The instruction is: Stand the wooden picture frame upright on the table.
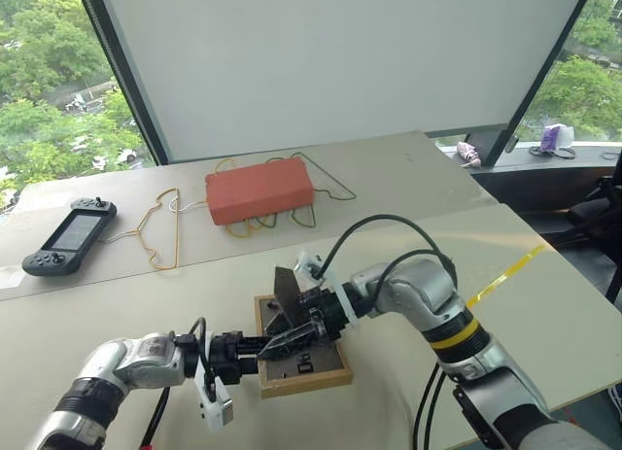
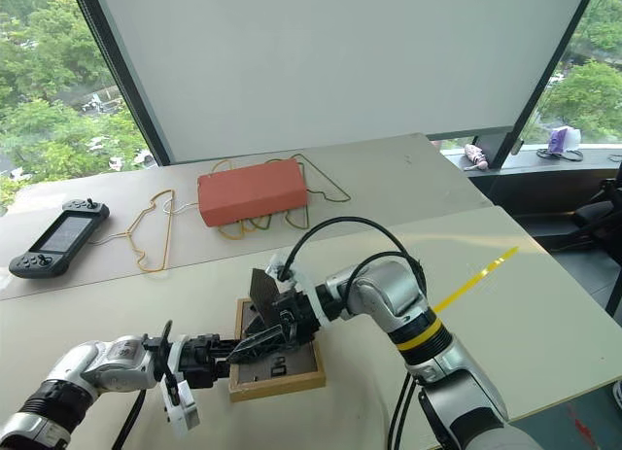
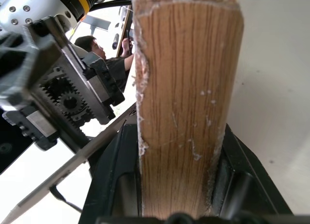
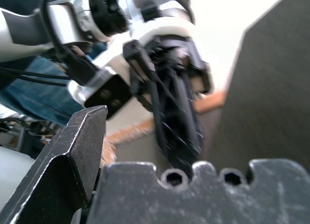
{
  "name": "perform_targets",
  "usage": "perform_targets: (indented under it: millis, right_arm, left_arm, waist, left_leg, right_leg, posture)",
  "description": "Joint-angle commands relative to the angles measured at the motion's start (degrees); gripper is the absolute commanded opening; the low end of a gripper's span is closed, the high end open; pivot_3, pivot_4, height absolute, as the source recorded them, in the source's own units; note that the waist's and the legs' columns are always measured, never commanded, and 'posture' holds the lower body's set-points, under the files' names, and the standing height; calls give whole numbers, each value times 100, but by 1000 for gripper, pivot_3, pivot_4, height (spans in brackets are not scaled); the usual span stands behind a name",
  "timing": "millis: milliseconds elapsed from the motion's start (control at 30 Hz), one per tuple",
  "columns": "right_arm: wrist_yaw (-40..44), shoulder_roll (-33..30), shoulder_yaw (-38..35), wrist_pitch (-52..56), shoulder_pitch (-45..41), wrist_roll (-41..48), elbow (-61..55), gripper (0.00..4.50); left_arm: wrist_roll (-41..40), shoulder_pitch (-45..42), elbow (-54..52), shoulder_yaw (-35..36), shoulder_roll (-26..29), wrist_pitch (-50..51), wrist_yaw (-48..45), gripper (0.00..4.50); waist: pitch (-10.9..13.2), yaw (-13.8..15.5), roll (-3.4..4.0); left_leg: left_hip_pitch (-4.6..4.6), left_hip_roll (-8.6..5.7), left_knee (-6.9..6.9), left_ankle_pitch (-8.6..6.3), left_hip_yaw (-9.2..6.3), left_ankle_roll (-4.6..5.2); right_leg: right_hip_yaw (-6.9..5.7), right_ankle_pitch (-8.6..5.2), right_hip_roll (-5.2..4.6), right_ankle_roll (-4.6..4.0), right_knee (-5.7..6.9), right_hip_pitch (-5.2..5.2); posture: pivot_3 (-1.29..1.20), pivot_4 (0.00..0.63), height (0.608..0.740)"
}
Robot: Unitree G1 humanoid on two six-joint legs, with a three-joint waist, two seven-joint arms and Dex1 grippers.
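My right gripper is to stand the picture frame upright, so it needs to grab the frame by its wooden side rim (image 1: 344, 361) next, which leaves the hinged prop (image 1: 288, 293) free.
The wooden picture frame (image 1: 309, 381) lies flat on the table (image 1: 117, 304) near its front, dark grey back panel facing up. Its hinged prop (image 1: 288, 293) is tilted up from the panel. My left gripper (image 1: 255, 351) reaches in level from the left and is shut on the frame's left rim; the left wrist view shows that light-wood edge (image 3: 184, 112) clamped between the two fingers. My right gripper (image 1: 292, 340) comes in from the right, open, low over the back panel. One of its fingers (image 4: 72, 151) shows wide of the prop (image 4: 271, 88); whether it touches the prop is unclear.
An orange-red box (image 1: 259, 190) lies farther back on wire hangers, one yellow (image 1: 160, 231) and one green (image 1: 326, 190). A handheld game console (image 1: 70, 236) sits at the far left. A yellow tape strip (image 1: 505, 273) marks the table near its right edge.
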Motion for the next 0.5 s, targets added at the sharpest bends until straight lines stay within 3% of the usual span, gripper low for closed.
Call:
perform_targets:
  millis: [33,267,500]
  right_arm:
    - [18,-116,-481,-43,-9,301,-400,4446]
    - [50,-440,-638,-130,150,405,-830,4446]
    - [-49,-692,-607,-248,317,202,-755,4446]
  left_arm:
    - [247,-72,53,143,-96,-210,204,1162]
    - [1845,-293,-145,689,-350,122,1346,1162]
    - [2269,-426,-195,416,-193,258,2074,1162]
  waist:
    - [0,-8,0]
    - [0,-7,-1]
    - [0,-25,-1]
  left_leg:
    - [-1,0,0,0,0,0]
    - [-3,0,1,0,1,0]
    - [-16,0,23,0,0,1]
  right_leg:
    - [0,0,0,0,0,-1]
    - [-1,0,0,0,-1,-1]
    - [-2,1,0,0,7,-2]
  posture:
    - [0,150,740]
    - [0,150,740]
    - [0,150,740]
